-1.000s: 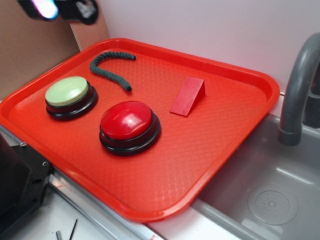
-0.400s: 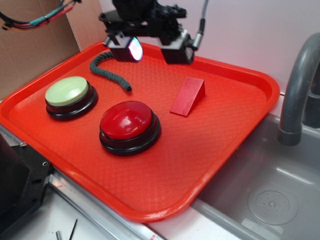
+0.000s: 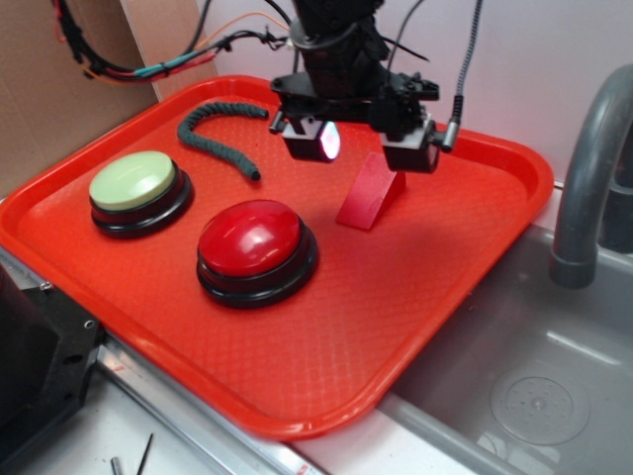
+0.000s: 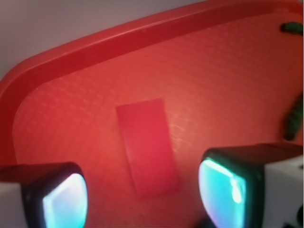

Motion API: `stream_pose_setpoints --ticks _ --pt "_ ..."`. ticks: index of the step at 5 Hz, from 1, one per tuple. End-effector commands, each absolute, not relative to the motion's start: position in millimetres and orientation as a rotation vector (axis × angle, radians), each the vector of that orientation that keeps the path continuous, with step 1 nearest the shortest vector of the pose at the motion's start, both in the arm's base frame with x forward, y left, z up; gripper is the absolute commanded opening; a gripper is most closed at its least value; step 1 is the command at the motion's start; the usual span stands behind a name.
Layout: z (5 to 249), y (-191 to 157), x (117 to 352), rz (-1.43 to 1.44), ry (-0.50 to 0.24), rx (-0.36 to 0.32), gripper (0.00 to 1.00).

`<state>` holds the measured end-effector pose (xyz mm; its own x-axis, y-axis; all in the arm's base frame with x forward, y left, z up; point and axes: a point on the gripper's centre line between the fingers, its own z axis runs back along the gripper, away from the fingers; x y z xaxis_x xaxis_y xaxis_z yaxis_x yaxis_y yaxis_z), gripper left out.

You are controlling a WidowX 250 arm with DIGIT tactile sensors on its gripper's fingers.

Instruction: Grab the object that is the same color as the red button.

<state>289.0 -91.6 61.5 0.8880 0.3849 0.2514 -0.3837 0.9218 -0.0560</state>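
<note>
My gripper's fingers are still above the small red wedge, so my gripper should go down before it closes on the wedge.
The small red wedge lies on the red tray, right of centre. It also shows in the wrist view, between and beyond my fingers. My gripper hovers just above the wedge's tall end, open and empty, one glowing finger to its left and one to its right. In the wrist view the gripper straddles the wedge with a wide gap. The glossy red dome button on its black base sits left of the wedge, nearer the front.
A pale green dome button stands at the tray's left. A dark green twisted rope lies at the back left. A grey sink and faucet are on the right. Cardboard stands at the far left.
My gripper has come in from the upper left, moved right and down over the tray, and now hangs over the wedge. The objects on the tray have not moved.
</note>
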Motion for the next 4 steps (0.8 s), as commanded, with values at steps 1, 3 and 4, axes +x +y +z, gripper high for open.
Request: stream_pose_setpoints --ticks 1,3,4 --pt "49.9 -75.1 314.3 0.439 -0.291 0.02 1.0" --pt "34.3 -77.0 315.7 0.417 -0.263 -0.008 0.0" --pt "32.6 -74.5 315.8 0.426 -0.262 -0.021 0.0"
